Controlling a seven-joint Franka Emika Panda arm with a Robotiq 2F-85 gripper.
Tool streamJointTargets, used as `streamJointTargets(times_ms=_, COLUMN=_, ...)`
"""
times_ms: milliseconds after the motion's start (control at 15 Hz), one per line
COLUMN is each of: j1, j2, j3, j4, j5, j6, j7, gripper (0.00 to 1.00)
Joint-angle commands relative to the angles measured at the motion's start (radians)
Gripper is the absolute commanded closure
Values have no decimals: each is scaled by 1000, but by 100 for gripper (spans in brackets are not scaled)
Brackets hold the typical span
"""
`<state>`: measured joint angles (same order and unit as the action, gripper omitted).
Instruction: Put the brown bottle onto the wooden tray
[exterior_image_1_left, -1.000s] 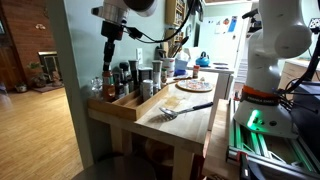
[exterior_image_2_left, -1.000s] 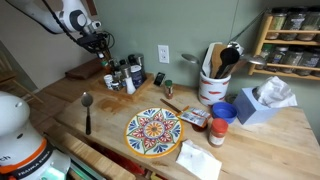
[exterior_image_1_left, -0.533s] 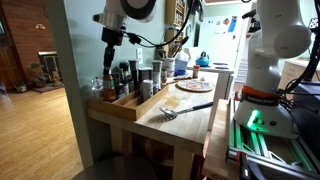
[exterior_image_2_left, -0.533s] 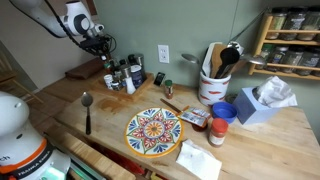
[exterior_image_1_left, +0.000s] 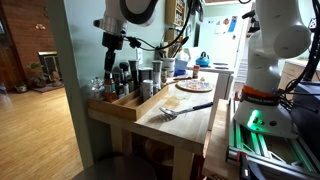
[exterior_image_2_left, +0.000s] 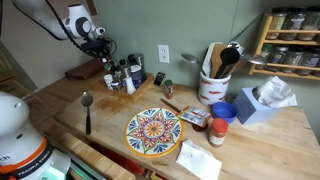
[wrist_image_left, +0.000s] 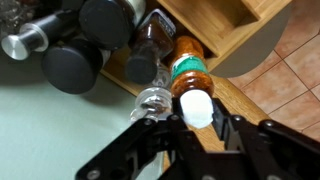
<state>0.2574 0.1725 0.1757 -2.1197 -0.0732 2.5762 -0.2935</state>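
Note:
The brown bottle's lower body sits down inside the wooden tray's rim (exterior_image_1_left: 114, 104) (wrist_image_left: 222, 52) and the bottle would rest there, so the robot's gripper should release it now.
The brown bottle (wrist_image_left: 188, 72) has a reddish-brown body, a green band and a white cap. In the wrist view my gripper (wrist_image_left: 197, 118) is shut on that white cap. The bottle is at the end of the wooden tray (exterior_image_1_left: 140, 104), beside a clear glass bottle (wrist_image_left: 152, 100) and several black grinders (wrist_image_left: 72, 66). In both exterior views the gripper (exterior_image_1_left: 109, 66) (exterior_image_2_left: 104, 48) points straight down over the bottle (exterior_image_1_left: 108, 88) (exterior_image_2_left: 108, 78) at the tray's end. I cannot tell whether the bottle rests on the wood or hangs just above it.
A colourful round plate (exterior_image_2_left: 153, 131) lies mid-table, with a spoon (exterior_image_2_left: 86, 110) to its left. A white utensil crock (exterior_image_2_left: 213, 85), a blue tissue box (exterior_image_2_left: 262, 103) and a red-lidded jar (exterior_image_2_left: 216, 133) stand further along. The spoon (exterior_image_1_left: 185, 108) lies beside the tray.
The wrist has moved slightly down over the tray's end. The gripper stays above the same bottle.

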Motion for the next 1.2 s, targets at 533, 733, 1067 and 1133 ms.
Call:
streamJointTargets(times_ms=533, j1=-40, j2=-46, j3=54, j4=-9, j5=36, j6=15, j7=-56, gripper=12)
streamJointTargets(times_ms=733, j1=-60, j2=-136, j3=81, j4=-25, j5=157, j6=-51, j7=-152, gripper=0)
streamJointTargets(times_ms=1067, j1=-93, j2=-328, j3=-1, j4=-82, j5=149, j6=-278, j7=-125, gripper=0)
streamJointTargets(times_ms=1133, j1=-104, j2=-364, j3=-22, j4=-90, j5=138, j6=-325, j7=-120, gripper=0)
